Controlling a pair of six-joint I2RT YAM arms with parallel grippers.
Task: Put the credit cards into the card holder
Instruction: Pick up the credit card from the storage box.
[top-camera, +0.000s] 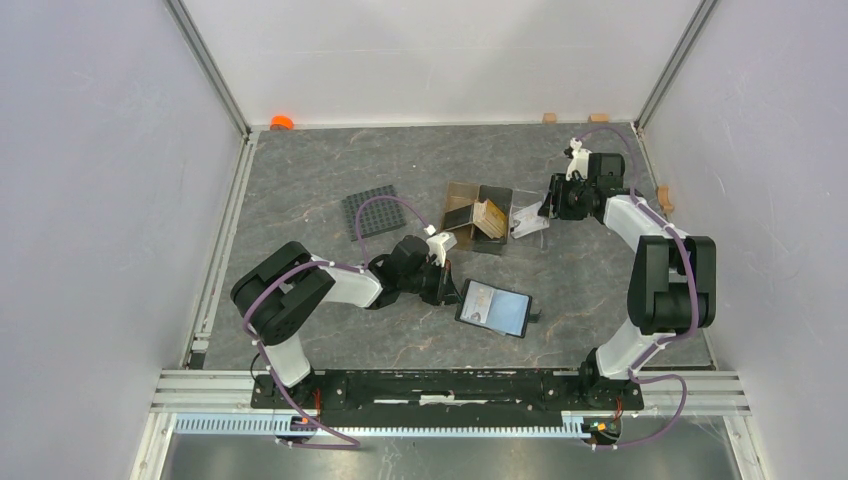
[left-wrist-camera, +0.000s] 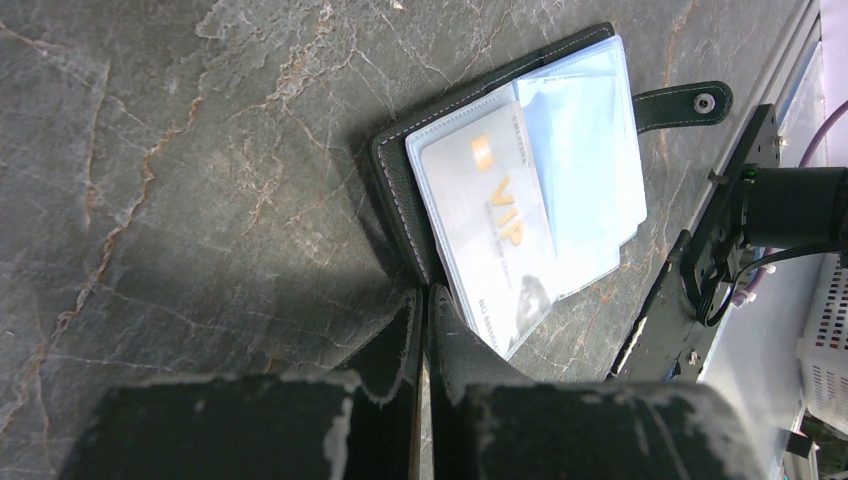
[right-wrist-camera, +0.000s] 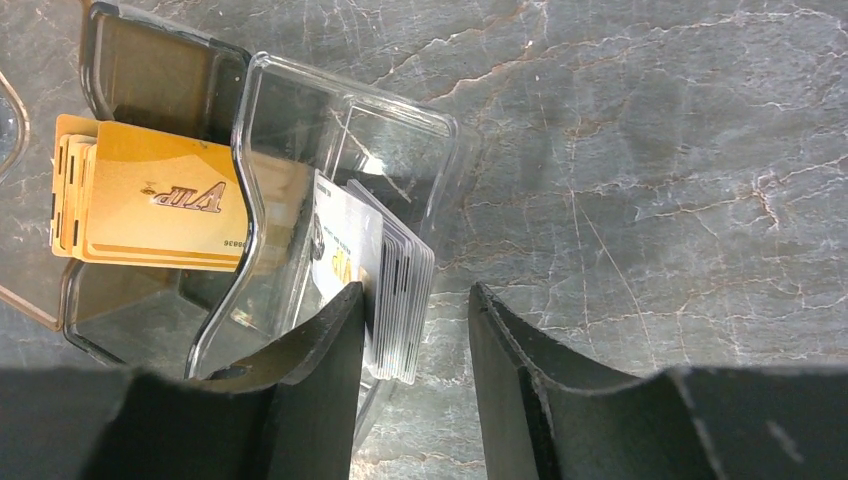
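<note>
The whitish credit cards stand on edge between my right gripper's fingers, the front card against one finger, so my right gripper needs to shift clear of the rest and close on just that front card next.
The black card holder (top-camera: 493, 307) lies open on the table, pale blue-grey inside (left-wrist-camera: 590, 150), its strap tab (left-wrist-camera: 690, 102) to the right. A whitish VIP credit card (left-wrist-camera: 490, 215) sits in its clear sleeve. My left gripper (left-wrist-camera: 425, 300) is shut on the holder's left edge, the leather pinched between its tips. My right gripper (right-wrist-camera: 416, 292) is open around a stack of whitish credit cards (right-wrist-camera: 400, 270) that stands on edge in the clear tray (right-wrist-camera: 350, 110). The stack rests against the left finger, with a gap to the right one. Tan-orange credit cards (right-wrist-camera: 150, 205) stand in the dark grey box (right-wrist-camera: 150, 70).
A black gridded mat (top-camera: 372, 210) lies left of the brown box (top-camera: 470, 212). An orange object (top-camera: 282, 122) and small wooden blocks (top-camera: 549, 117) sit along the back wall. White walls enclose the table; the arms' mounting rail (top-camera: 450, 385) runs along the near edge.
</note>
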